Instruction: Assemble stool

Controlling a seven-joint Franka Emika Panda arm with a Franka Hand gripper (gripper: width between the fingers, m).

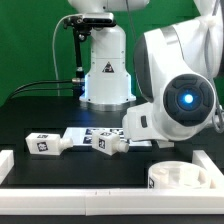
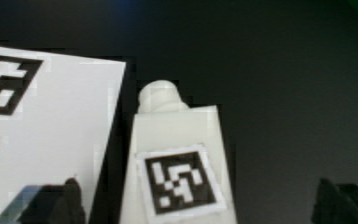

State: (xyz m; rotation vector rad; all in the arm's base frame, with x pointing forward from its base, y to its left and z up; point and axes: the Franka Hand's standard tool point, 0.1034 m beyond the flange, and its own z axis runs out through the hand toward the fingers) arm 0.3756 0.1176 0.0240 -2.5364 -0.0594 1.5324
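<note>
The white leg's narrow round end has to stay free to go into the seat, so my gripper should next grab the leg by its wide tagged end (image 2: 183, 190).
A white stool leg (image 2: 176, 160) with a square black-and-white tag lies on the black table, its narrow round end pointing away from me. My gripper (image 2: 202, 205) is open; one dark fingertip (image 2: 51, 205) and the other stand on either side of the leg, apart from it. In the exterior view the gripper (image 1: 116, 143) is low over this leg (image 1: 106, 143) at the table's right, both hidden behind the arm. A second tagged leg (image 1: 45, 143) lies toward the exterior view's left. The round white seat (image 1: 186, 178) lies at the front right.
The marker board (image 2: 43, 110) lies flat right beside the leg; it also shows in the exterior view (image 1: 82, 134). Long white border rails (image 1: 70, 192) run along the front and left of the table. The arm's base (image 1: 105, 75) stands behind.
</note>
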